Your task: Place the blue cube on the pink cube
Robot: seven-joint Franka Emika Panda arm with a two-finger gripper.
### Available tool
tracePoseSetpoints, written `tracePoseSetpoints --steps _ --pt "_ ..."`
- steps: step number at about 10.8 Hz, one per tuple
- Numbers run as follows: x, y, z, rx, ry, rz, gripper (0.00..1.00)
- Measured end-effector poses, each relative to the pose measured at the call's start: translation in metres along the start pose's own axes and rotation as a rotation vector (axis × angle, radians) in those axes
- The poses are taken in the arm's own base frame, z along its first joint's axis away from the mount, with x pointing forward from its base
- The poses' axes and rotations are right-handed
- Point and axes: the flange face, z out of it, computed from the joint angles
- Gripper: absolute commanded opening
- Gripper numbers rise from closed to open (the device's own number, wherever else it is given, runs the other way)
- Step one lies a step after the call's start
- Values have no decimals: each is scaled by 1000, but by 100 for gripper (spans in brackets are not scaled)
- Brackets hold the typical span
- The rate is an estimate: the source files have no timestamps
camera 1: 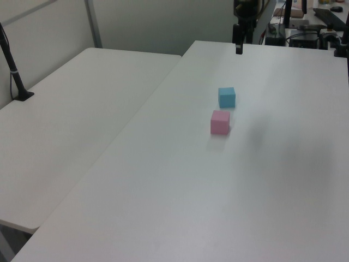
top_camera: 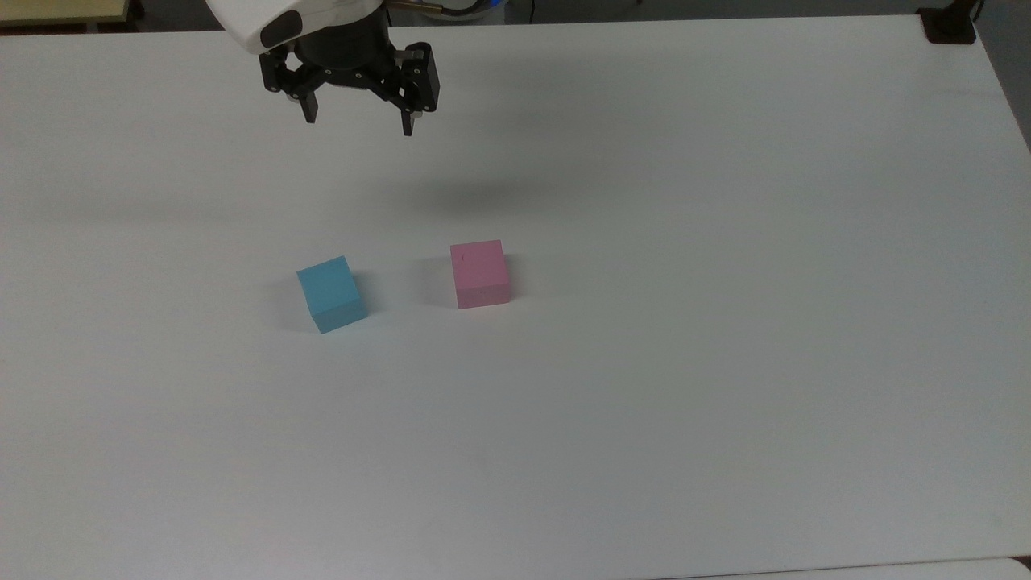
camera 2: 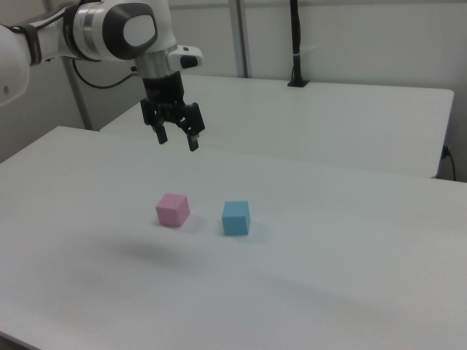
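Observation:
My gripper should next grab the blue cube by its opposite sides, so its bottom stays free to rest on the pink cube (camera 1: 220,121).
The blue cube (top_camera: 331,293) (camera 1: 227,97) (camera 2: 236,217) rests on the white table (top_camera: 644,362), a short gap to the top view's left of the pink cube (top_camera: 480,273) (camera 1: 220,121) (camera 2: 173,210). The pink cube's top face carries a tiny dark mark. My gripper (top_camera: 358,127) (camera 2: 176,140) hangs open and empty high above the table, toward the far edge in the top view, well clear of both cubes. In the left view the gripper (camera 1: 238,49) appears edge-on at the table's far end.
A second white table (camera 1: 65,120) adjoins this one on the left view's left, with a black pole (camera 1: 13,71) clamped at its edge. A black clamp (top_camera: 949,28) sits at the top view's upper right corner. Cluttered equipment (camera 1: 311,22) stands beyond the far edge.

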Motion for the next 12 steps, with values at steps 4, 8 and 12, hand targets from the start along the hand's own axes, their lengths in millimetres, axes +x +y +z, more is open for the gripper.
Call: tracePoseSetpoints --steps 4,8,12 --pt "14 5 24 2 -3 -140 100" --pt "56 62 112 -10 25 -238 100" --pt "75 59 194 -53 0 -287 100"
